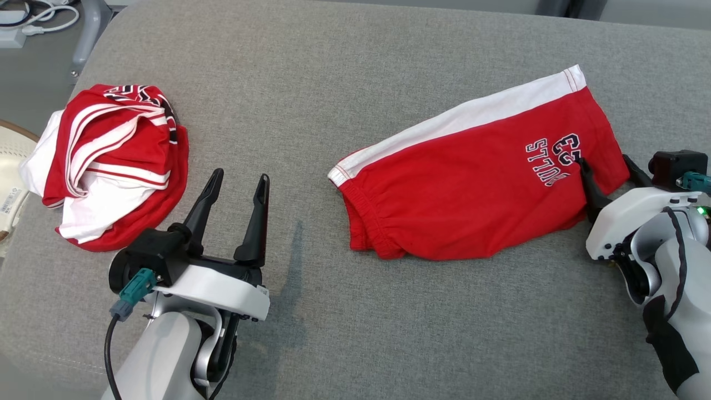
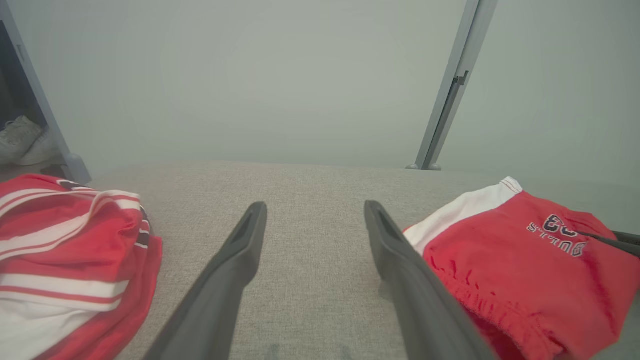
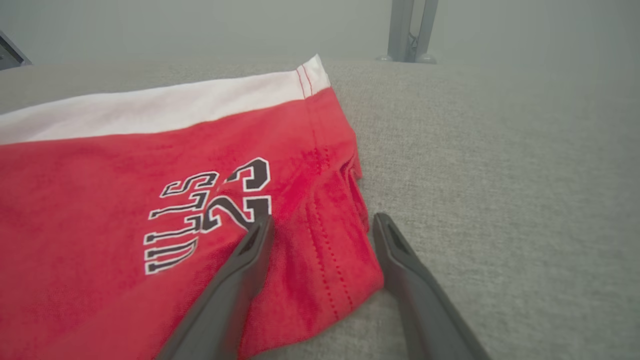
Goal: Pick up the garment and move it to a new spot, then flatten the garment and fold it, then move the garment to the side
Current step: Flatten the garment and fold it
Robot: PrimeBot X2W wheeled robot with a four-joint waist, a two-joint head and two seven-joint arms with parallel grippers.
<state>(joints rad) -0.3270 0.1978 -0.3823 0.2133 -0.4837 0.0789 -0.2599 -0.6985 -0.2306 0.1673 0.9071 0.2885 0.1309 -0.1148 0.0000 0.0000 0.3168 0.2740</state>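
The red shorts need to be folded, so my right gripper should next grab them by the stitched hem corner [image 1: 610,180] beside the printed number [image 1: 565,148].
The garment, red shorts [image 1: 466,183] with a white side band and a "BULLS 23" print, lies doubled over flat on the right half of the grey table. My right gripper [image 1: 604,161] is open at its near right hem. In the right wrist view one finger rests over the print and the other on the bare table, with the shorts' hem corner [image 3: 320,260] between them and the gripper [image 3: 324,221] wide apart. My left gripper [image 1: 241,176] is open and empty over bare table left of the shorts [image 2: 520,270], its own view showing the gripper [image 2: 315,205] well above the table.
A crumpled red-and-white jersey [image 1: 111,166] lies at the table's left, also to the left in the left wrist view [image 2: 65,260]. A pale round object [image 1: 11,166] sits beyond the left edge. A metal post [image 2: 445,110] stands behind the table [image 1: 355,66].
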